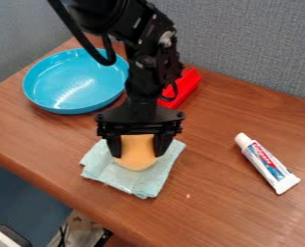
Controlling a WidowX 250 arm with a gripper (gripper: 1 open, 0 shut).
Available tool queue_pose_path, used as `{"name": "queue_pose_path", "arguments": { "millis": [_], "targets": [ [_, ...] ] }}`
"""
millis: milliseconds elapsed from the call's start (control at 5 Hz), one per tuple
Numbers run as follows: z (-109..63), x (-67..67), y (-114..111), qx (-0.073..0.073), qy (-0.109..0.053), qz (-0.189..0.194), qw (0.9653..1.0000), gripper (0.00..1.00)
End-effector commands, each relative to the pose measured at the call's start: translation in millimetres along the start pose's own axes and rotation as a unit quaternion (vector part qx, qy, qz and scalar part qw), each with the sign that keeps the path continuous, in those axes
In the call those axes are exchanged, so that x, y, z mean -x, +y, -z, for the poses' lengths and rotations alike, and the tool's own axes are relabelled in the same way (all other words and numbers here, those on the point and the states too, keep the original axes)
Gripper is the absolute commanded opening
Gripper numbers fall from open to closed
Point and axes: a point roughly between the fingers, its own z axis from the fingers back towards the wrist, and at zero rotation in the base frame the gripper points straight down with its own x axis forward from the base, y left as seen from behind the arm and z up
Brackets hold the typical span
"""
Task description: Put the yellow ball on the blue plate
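Note:
The yellow ball needs to go on the blue plate [72,81], so my gripper will grab the ball's rounded body [137,150] next.
The yellow ball [141,151], orange-yellow and egg-shaped, rests on a pale teal square cloth [132,167] near the table's front. My gripper [141,143] points straight down over it, open, with one black finger [118,144] on each side of the ball. The fingers straddle the ball; whether they touch it I cannot tell. The blue plate [72,81], a round turquoise dish, sits at the back left, apart from the ball.
A red object [182,86] lies behind the arm, to the right of the plate. A white toothpaste tube [266,161] lies on the right of the brown wooden table [40,130]. The table's front edge runs close below the cloth.

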Motion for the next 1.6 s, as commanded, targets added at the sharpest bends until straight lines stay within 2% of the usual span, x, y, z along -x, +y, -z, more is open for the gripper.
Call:
{"name": "queue_pose_path", "arguments": {
  "millis": [0, 200, 600, 800, 1000, 1200, 1400],
  "targets": [
    [-2.9, -2.6, 3, -0.006, -0.009, -0.002, 0.9999, 1.0],
    [-0.1, -4.5, 5, -0.008, -0.006, -0.004, 0.9999, 0.0],
    [-13.0, -9.5, 9, 0.003, 0.004, -0.006, 1.0, 0.0],
    [-27.6, -16.5, 13, 0.017, 0.013, -0.012, 0.9997, 0.0],
    [-47.9, -32.2, 23, 0.035, 0.021, -0.03, 0.9987, 0.0],
    [-66.5, -53.8, 37, 0.05, 0.024, -0.038, 0.9977, 0.0],
    [-71.9, -85.6, 58, 0.058, 0.02, -0.064, 0.9961, 0.0]
  ]
}}
